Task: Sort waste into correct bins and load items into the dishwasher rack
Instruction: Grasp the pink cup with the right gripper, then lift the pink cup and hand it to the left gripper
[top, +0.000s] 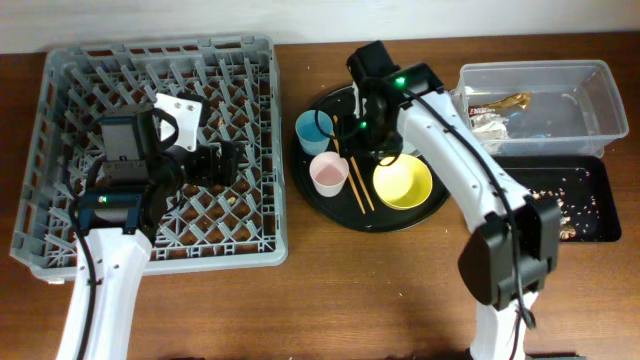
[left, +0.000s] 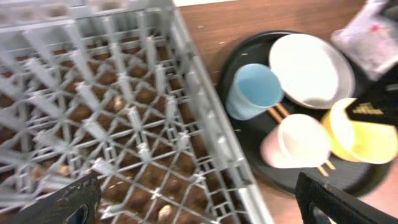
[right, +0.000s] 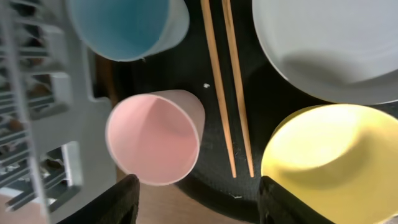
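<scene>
My right gripper picks up the pink cup by its rim beside the chopsticks next, leaving the cup's rack-facing side free for my left gripper.
The grey dishwasher rack fills the left; it also shows in the left wrist view. My left gripper is open and empty above the rack's right side. My right gripper is open and empty just above the two chopsticks, between the pink cup and the yellow bowl. The blue cup stands beside them. My right arm hides the pale grey plate from overhead. A gold-brown wrapper lies in the clear tub. Crumbs lie in the black rectangular tray.
The cups, bowl, plate and chopsticks all sit on a large round black tray just right of the rack. The clear tub and black rectangular tray stand at the far right, one behind the other. A few crumbs lie under the rack's lattice floor.
</scene>
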